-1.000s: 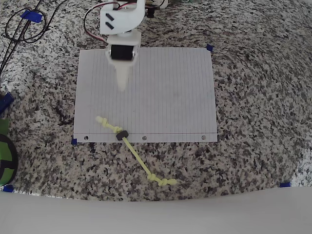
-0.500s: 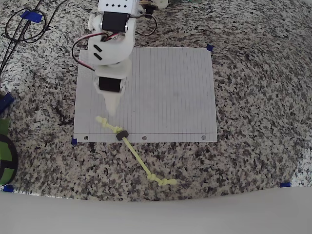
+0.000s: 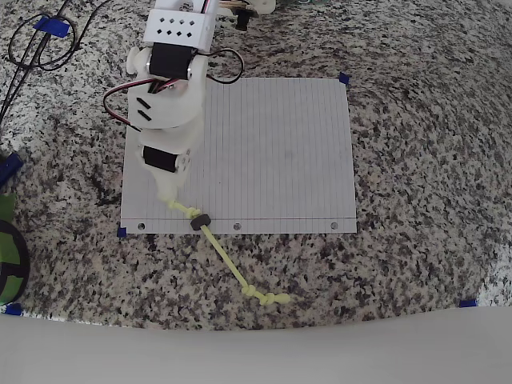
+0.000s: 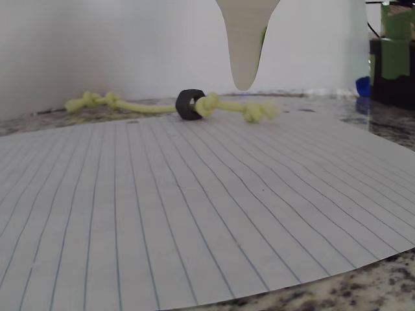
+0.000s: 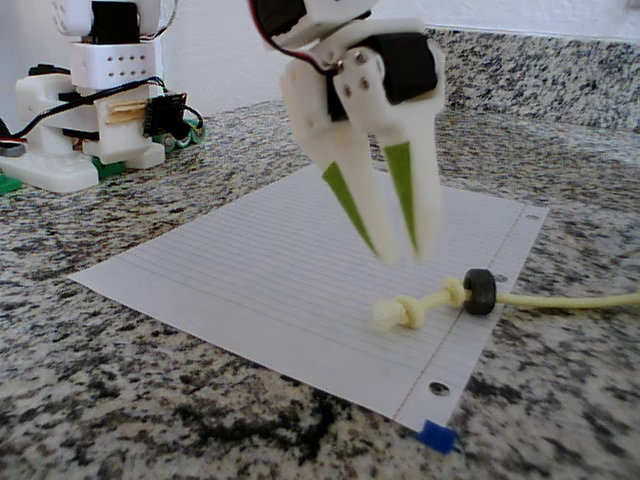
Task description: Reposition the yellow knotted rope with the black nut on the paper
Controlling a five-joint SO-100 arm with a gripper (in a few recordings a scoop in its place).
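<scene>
Next, my gripper grabs the rope by its knotted end nearest the black nut, to reposition the yellow rope (image 3: pixel 228 260) on the paper (image 3: pixel 264 144).
The paper (image 3: pixel 264 144) lies flat on the granite counter, its punched edge toward the bottom of the overhead view. The yellow knotted rope (image 3: pixel 228 260) runs diagonally across that edge. One knotted end (image 5: pixel 400 313) rests on the sheet, and the other knot (image 3: pixel 268 298) lies on the stone. The black nut (image 3: pixel 200 222) sits on the cord just inside the paper's edge; in the fixed view the nut (image 5: pixel 480 291) is right of the near knot. My gripper (image 5: pixel 402 255) hangs tips-down just above the knot on the paper, open by a narrow gap and holding nothing. In the wrist view the gripper (image 4: pixel 244 81) sits to the right of the nut (image 4: pixel 189 104).
Black cables (image 3: pixel 36 44) loop at the counter's top-left corner. A green and black object (image 3: pixel 8 256) stands at the left edge. Blue tape bits (image 3: pixel 344 78) mark the paper's corners. The arm's base (image 5: pixel 90 110) stands behind the sheet.
The arm has swung down and to the left over the paper, bringing the gripper tip from the upper part of the sheet to the rope's knotted end. Rope and nut have not moved.
</scene>
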